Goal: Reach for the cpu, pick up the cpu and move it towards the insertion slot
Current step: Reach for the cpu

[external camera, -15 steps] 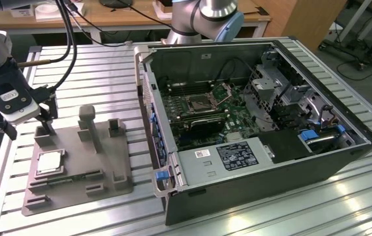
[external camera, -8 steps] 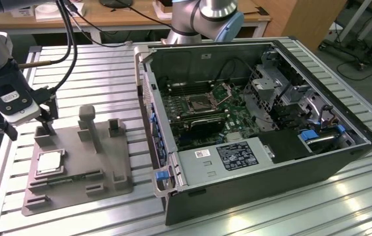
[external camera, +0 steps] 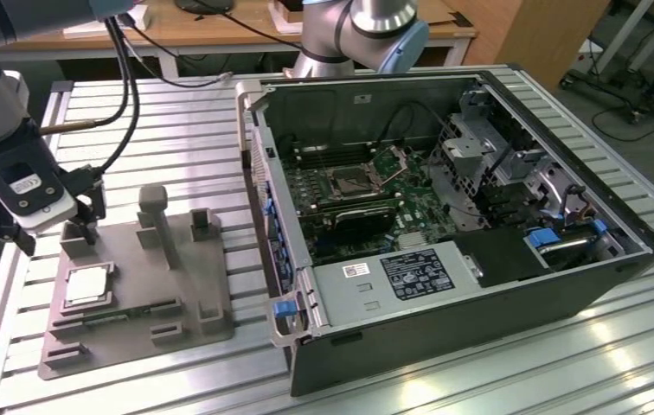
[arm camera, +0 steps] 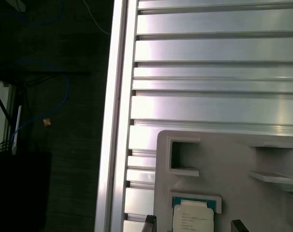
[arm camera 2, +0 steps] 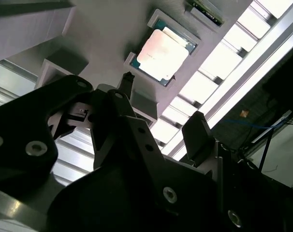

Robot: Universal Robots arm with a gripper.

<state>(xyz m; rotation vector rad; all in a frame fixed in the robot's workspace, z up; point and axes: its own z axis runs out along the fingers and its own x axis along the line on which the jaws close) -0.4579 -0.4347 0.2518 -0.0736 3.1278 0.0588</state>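
Raised brackets of the plate hug the cpu (external camera: 87,285) at its ends. Next, my gripper will grab its side edges to move it towards the insertion slot.
The cpu (external camera: 87,285), a silvery square chip, lies flat in a recess of the grey fixture plate (external camera: 131,333) at the exterior view's left. Both wrist views show it too: cpu (arm camera 2: 162,53), cpu (arm camera: 192,217). My gripper (external camera: 87,216) hangs open just above the plate's far end, a little short of the chip, with nothing between its fingers. In the first wrist view the gripper (arm camera: 194,226) has one fingertip (arm camera: 149,223) on each side of the chip's edge. The insertion slot (external camera: 354,180) sits on the motherboard inside the open computer case, its metal frame raised.
The open computer case (external camera: 465,285) fills the exterior view's right. Upright blocks (external camera: 157,220) rise from the fixture plate beside my gripper. The slatted aluminium table (external camera: 165,121) ends at an edge (arm camera: 118,121) near the plate. My own arm's base (external camera: 362,35) stands behind the case.
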